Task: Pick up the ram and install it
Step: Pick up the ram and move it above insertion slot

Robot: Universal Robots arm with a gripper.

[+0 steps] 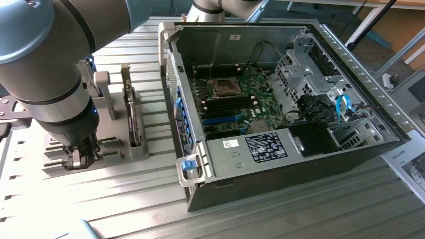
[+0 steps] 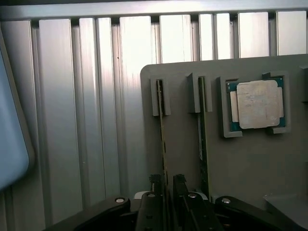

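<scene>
My gripper grabs the ram by the middle of its exposed long edge (image 2: pixel 166 175) next, to install the ram in the memory slots.
Two ram sticks stand on edge in slots of a grey holder (image 2: pixel 250 163). In the wrist view my gripper (image 2: pixel 167 185) is part open, one dark finger (image 2: pixel 155 185) on each side of the middle of the nearer ram (image 2: pixel 162 144). The second ram (image 2: pixel 203 144) stands in the slot beside it. In the exterior view the gripper (image 1: pixel 81 158) hangs low over the holder (image 1: pixel 116 149), at the exterior view's left of the open computer case (image 1: pixel 265 154). The motherboard's long memory slots (image 1: pixel 229 107) lie inside the case.
A square silver processor (image 2: pixel 257 103) sits in a pocket of the holder beyond the second ram. The holder and case rest on a ribbed metal table (image 1: pixel 133 199). The case's walls and a blue latch (image 1: pixel 188 167) rise between the holder and the motherboard.
</scene>
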